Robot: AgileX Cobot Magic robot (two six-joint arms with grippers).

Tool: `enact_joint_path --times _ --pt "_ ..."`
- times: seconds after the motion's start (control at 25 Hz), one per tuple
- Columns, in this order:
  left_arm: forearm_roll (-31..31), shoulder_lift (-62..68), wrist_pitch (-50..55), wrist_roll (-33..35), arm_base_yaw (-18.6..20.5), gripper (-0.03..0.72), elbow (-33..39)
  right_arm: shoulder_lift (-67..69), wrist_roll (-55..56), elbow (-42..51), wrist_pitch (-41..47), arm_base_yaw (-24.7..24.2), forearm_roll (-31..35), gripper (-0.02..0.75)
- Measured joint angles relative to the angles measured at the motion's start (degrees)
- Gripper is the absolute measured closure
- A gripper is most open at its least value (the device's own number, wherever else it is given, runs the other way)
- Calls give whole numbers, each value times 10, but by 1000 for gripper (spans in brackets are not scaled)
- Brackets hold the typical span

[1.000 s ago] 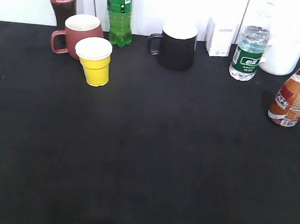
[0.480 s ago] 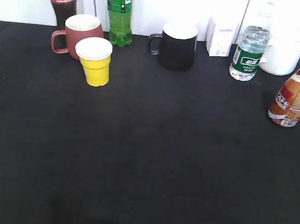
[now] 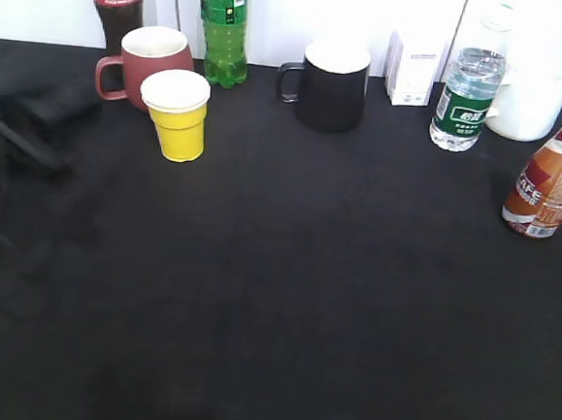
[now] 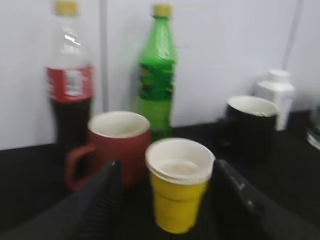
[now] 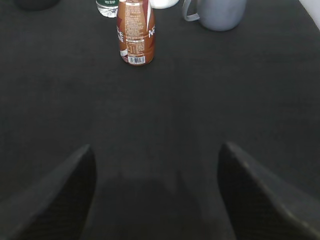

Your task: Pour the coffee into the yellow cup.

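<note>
The yellow cup flares out wide at the cup's white rim (image 3: 176, 91), so my left gripper should next grab it around its narrower yellow body (image 3: 179, 135), just below the rim.
The yellow cup (image 3: 175, 114) stands upright at the back left, just in front of a brick-red mug (image 3: 148, 63). The coffee bottle (image 3: 551, 178), brown with a CAFE label, stands at the far right. My left gripper (image 3: 50, 119) is a blurred dark shape at the left edge, apart from the cup. In the left wrist view it (image 4: 167, 167) is open and the yellow cup (image 4: 179, 200) shows between its fingers, ahead of them. My right gripper (image 5: 157, 146) is open and empty above the black cloth, with the coffee bottle (image 5: 136, 35) well ahead. It is out of the exterior view.
Along the back stand a cola bottle (image 3: 114, 2), a green bottle (image 3: 223, 25), a black mug (image 3: 330, 85), a white box (image 3: 412, 69), a water bottle (image 3: 468, 93) and a white container (image 3: 531, 98). A grey mug (image 5: 215, 12) shows beyond the coffee bottle.
My left gripper has come into the exterior view from the left edge, moving toward the yellow cup. The cups and bottles have not moved.
</note>
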Motion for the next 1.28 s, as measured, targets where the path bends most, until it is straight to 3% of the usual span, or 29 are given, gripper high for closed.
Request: enact_joint_path --times 0.04,0.16,0.2,0.56,0.76,1.0,1.16,1.28 --pt "8 43 -29 -12 -1 244 -3 0 0 0 0 0 0 148" --pt "32 137 -26 -46 -1 77 -65 0 0 0 0 0 0 148" --pt "36 162 -5 -47 -1 54 -91 0 0 0 0 0 0 148" --pt "70 329 81 -64 -1 40 -308 0 0 0 0 0 0 148" --pt "104 361 80 -71 -1 64 -360 0 0 0 0 0 0 148" --pt "121 363 79 -71 -1 234 -362 0 0 0 0 0 0 148" --pt "201 338 103 -87 -1 242 -361 0 0 0 0 0 0 148" --pt "314 288 115 -155 -9 243 -376 0 0 0 0 0 0 148"
